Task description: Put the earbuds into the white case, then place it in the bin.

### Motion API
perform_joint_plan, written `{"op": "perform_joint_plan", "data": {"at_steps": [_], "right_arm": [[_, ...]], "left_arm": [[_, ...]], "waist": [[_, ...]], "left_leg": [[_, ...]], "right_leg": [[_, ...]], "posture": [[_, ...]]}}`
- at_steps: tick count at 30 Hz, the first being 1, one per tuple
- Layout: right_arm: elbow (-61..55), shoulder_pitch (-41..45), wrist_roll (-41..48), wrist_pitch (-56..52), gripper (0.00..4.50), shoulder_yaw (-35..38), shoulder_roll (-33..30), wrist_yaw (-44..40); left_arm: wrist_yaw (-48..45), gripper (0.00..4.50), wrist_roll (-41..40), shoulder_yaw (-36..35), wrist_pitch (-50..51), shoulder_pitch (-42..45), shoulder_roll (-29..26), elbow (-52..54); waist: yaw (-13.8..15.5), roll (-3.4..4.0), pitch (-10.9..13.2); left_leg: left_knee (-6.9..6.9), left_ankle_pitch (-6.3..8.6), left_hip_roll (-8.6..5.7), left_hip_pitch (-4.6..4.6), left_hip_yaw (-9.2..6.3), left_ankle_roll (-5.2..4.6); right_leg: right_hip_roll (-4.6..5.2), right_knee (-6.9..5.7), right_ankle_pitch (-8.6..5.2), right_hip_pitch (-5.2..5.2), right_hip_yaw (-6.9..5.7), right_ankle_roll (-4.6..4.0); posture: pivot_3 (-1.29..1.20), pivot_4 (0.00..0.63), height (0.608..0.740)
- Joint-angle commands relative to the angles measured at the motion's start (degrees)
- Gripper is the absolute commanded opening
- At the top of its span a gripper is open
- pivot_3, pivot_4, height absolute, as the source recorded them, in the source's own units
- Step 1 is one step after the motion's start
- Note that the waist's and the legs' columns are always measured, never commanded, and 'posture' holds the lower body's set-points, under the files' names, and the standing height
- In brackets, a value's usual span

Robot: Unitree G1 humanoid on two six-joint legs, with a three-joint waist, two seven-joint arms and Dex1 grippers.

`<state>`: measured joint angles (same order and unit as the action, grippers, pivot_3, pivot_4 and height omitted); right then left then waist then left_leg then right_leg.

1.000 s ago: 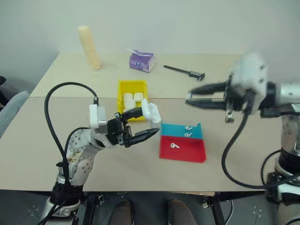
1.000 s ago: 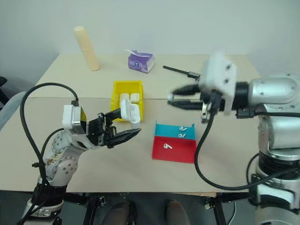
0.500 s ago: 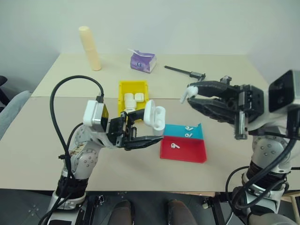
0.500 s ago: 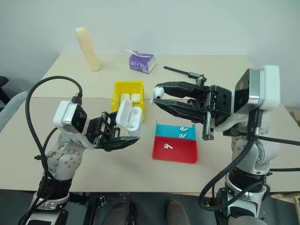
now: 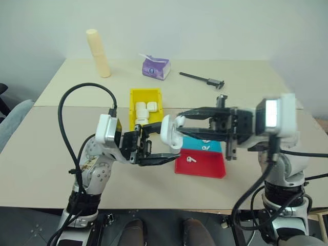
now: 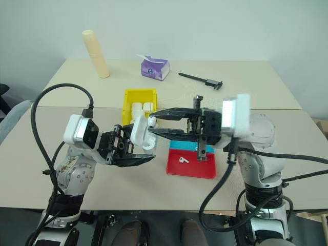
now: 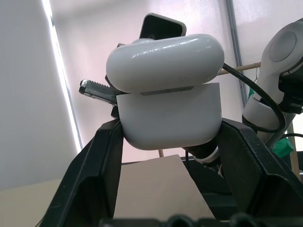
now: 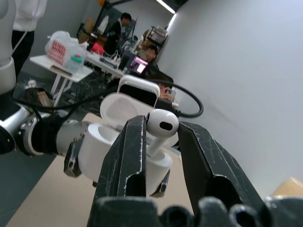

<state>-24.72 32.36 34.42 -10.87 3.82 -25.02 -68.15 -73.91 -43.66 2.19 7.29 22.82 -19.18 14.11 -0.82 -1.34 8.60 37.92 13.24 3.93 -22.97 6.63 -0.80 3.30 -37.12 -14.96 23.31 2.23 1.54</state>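
The earbud's stem points into the case's opening, so the earbud would rest in the case, and it is now time for my right gripper to open.
My left gripper (image 5: pixel 164 145) is shut on the white case (image 5: pixel 168 132), held above the table with its lid open (image 8: pixel 130 100). My right gripper (image 5: pixel 179 123) reaches in from the right, level, and is shut on one earbud (image 8: pixel 161 124). That earbud sits right at the open mouth of the case (image 8: pixel 120 153), stem pointing into it. Another earbud (image 5: pixel 190 159) lies in the red tray (image 5: pixel 207 169). More earbuds (image 5: pixel 206 147) lie in the teal tray (image 5: pixel 215 148). The yellow bin (image 5: pixel 134 106) stands behind the case and holds several white cases (image 5: pixel 145 108).
At the back of the table are a cream cylinder (image 5: pixel 98 52), a purple tissue pack (image 5: pixel 155 67) and a black caliper-like tool (image 5: pixel 202 78). Cables loop from both wrists. People and desks show far off in the right wrist view.
My right gripper has swung left and lower with the earbud, from out at the right to the open case. My left gripper has kept the case almost still.
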Motion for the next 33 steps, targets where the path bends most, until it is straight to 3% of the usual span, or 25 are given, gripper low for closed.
{"op": "perform_joint_plan", "data": {"at_steps": [1, 11, 14, 18, 23, 27, 33], "right_arm": [[-0.1, -0.2, -0.5, 2.4, 1.21, -0.6, -0.9, 0.8], [0.3, -1.1, -0.3, 3.9, 1.21, -1.5, -3.5, 0.6], [0.1, -1.4, 0.1, 4.1, 1.80, -2.0, -4.6, -0.4], [-0.2, -2.3, 0.4, 5.4, 3.09, -2.3, -6.0, -1.9], [0.3, -2.7, 1.7, 5.8, 3.09, -1.2, -7.8, -2.9], [4.0, 0.1, -0.5, -1.3, 3.09, -0.3, -15.1, -0.9], [16.4, 14.1, -16.0, -9.5, 3.09, -13.3, -24.8, -4.4]], "left_arm": [[-0.3, 2.71, -0.1, -0.1, -1.7, 0.7, 0.8, 1.2], [-0.5, 2.71, 0.4, -0.5, -2.1, 0.9, 1.8, 0.9], [-0.6, 2.71, 0.6, -0.5, -2.4, 1.1, 2.2, 0.6], [-0.6, 2.71, 1.0, -0.4, -2.7, 1.4, 2.5, 0.1], [0.0, 2.71, 2.4, -0.7, -3.1, 1.1, 2.4, -0.7], [-1.2, 2.71, 7.0, -3.1, -6.9, -0.9, -1.1, -4.7], [-4.0, 2.71, 12.9, -7.9, -17.1, -7.5, -8.3, -12.6]], "waist": [[0.0, 0.00, 0.0], [0.0, 0.00, 0.0], [0.0, 0.00, 0.0], [0.0, -0.01, 0.0], [0.0, -0.01, 0.0], [0.0, -0.01, 0.0], [-1.0, 0.00, 0.0]], "left_leg": [[0.00, 0.00, 0.00, 0.00, 0.00, 0.00], [0.00, 0.00, 0.00, 0.00, -0.01, 0.00], [0.00, 0.00, 0.00, -0.01, -0.01, 0.00], [0.00, 0.00, 0.00, -0.01, -0.02, 0.00], [0.00, 0.00, 0.00, -0.01, -0.06, -0.01], [0.00, 0.01, 0.00, 0.01, -0.07, -0.01], [-0.07, 0.01, 0.06, 0.12, -0.03, -0.02]], "right_leg": [[0.00, 0.01, 0.00, 0.00, -0.01, 0.00], [0.00, 0.02, 0.00, -0.01, 0.00, 0.00], [0.01, 0.02, 0.00, -0.01, 0.00, 0.00], [0.01, 0.02, 0.00, -0.01, 0.00, 0.00], [0.01, 0.03, 0.00, -0.01, 0.00, 0.00], [0.02, 0.04, 0.00, -0.03, 0.00, 0.00], [0.01, 0.03, -0.02, 0.07, 0.12, -0.06]], "posture": [[0.00, 0.150, 0.740], [0.00, 0.150, 0.740], [0.00, 0.150, 0.740], [0.00, 0.150, 0.740], [0.00, 0.150, 0.740], [0.00, 0.150, 0.740], [0.00, 0.150, 0.740]]}}
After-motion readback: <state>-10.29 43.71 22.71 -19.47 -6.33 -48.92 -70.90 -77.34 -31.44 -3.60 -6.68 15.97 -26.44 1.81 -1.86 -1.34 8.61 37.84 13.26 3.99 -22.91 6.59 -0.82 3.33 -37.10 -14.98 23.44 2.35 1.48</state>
